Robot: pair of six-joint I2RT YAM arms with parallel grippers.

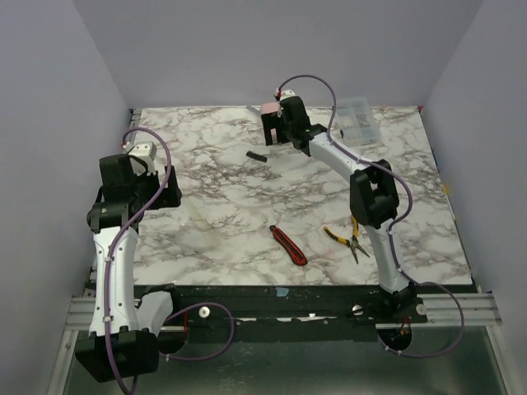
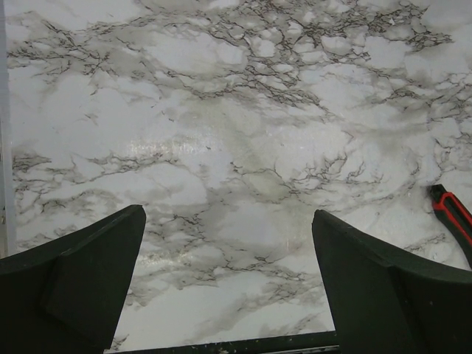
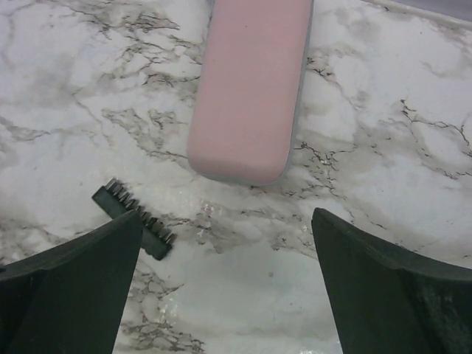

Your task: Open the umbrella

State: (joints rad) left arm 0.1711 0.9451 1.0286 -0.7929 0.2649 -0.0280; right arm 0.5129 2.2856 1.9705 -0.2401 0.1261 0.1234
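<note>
The folded umbrella should be picked up next by its near end, with my right gripper's fingers across its sides. The umbrella's far end then stays free for opening.
The umbrella (image 3: 251, 85) is folded shut and looks like a smooth, flat, pale pink bar with rounded ends. It lies on the marble table at the far middle, partly hidden behind my right wrist in the top view (image 1: 269, 108). My right gripper (image 3: 227, 217) is open and empty, hovering just short of the umbrella's near end, not touching it; it also shows in the top view (image 1: 276, 133). My left gripper (image 2: 228, 214) is open and empty over bare marble at the left side (image 1: 167, 188), far from the umbrella.
A small black toothed strip (image 3: 134, 217) lies by the right gripper's left finger (image 1: 256, 155). A red-and-black utility knife (image 1: 288, 244) and yellow-handled pliers (image 1: 347, 240) lie near the front. A clear plastic box (image 1: 356, 120) stands at the back right.
</note>
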